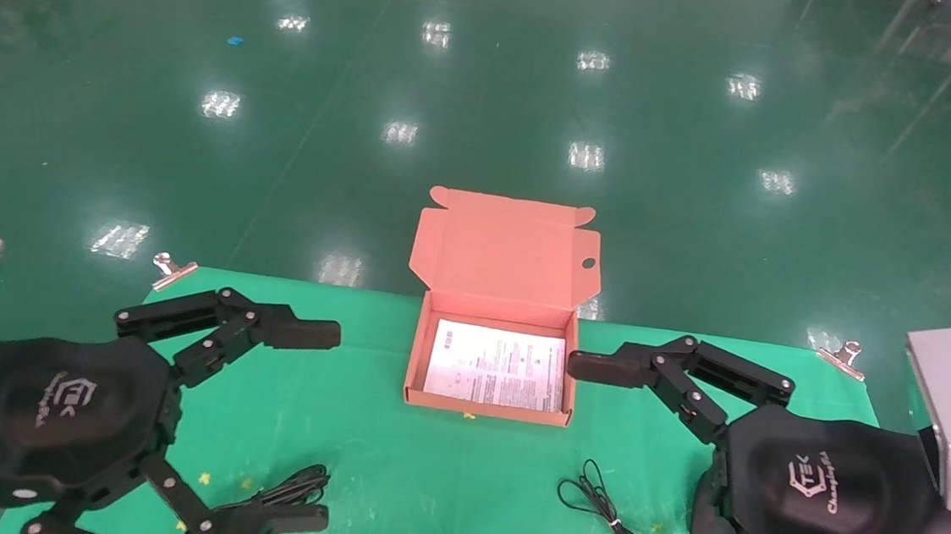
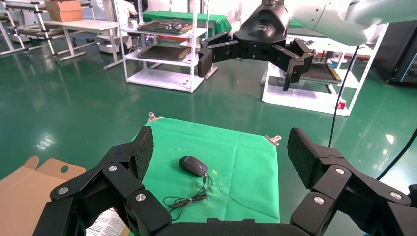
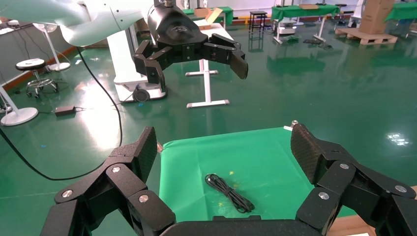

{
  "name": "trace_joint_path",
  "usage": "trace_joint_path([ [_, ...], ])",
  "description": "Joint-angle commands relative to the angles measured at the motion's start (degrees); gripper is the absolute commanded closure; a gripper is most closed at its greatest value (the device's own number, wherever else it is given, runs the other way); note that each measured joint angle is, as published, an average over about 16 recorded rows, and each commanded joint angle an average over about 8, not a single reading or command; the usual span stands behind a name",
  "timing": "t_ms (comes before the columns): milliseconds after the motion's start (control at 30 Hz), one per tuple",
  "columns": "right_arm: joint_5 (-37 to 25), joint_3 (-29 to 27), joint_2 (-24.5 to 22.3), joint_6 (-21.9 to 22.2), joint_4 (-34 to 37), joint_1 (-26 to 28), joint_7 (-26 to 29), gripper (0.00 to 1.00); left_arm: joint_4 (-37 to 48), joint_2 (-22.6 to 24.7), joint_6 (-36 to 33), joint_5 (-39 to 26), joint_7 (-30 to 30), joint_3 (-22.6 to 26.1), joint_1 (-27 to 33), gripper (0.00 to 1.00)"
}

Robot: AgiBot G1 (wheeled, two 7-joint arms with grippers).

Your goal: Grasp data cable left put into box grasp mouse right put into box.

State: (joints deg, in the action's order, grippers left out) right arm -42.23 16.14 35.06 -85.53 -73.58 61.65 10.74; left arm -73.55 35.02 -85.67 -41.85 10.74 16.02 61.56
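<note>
Next, my left gripper grabs the gathered middle of the data cable [image 1: 288, 486] to put it into the box, as slack loops fan out at the cable's ends.
The salmon-pink box [image 1: 423, 343] lies open at the table's middle, lid flap up, a white printed sheet inside. My left gripper [image 1: 315, 424] is open and empty left of the box; part of the coiled data cable [image 1: 288, 486] shows by its lower finger. The right wrist view shows the whole cable bundle [image 3: 230, 192] on the cloth. My right gripper [image 1: 566, 459] is open and empty right of the box, above the mouse's thin cord [image 1: 602, 498]. The head view hides the mouse; the left wrist view shows it [image 2: 193, 165] on the cloth.
A green cloth [image 1: 391, 481] covers the table, held by metal clips [image 1: 174, 267] at the far corners. Beyond the table's far edge is shiny green floor. White shelving racks [image 2: 162, 49] stand farther off in the left wrist view.
</note>
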Motion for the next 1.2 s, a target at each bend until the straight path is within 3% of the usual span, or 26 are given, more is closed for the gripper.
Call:
trace_joint_path([
  [33,0.00,0.00,0.00,0.00,0.00,0.00,0.00,0.00,0.00,0.00,0.00,0.00,0.00,0.00,0.00,0.00],
  [700,-1.75,0.20,-0.84,-0.06,-0.42,0.58,-0.60,0.00,-0.82,-0.06,-1.46,-3.21,-0.01,1.74,1.29,0.00],
  [967,-12.36,3.29,-2.48,-1.86,-2.58,5.79,-2.88,0.00,-1.42,-0.04,-2.14,-13.86,1.07,6.29,5.73,0.00],
  [1200,-24.06,8.79,-1.18,-3.64,-3.34,13.06,-5.67,0.00,-1.37,1.46,-2.06,-25.21,1.61,11.03,10.12,0.00],
])
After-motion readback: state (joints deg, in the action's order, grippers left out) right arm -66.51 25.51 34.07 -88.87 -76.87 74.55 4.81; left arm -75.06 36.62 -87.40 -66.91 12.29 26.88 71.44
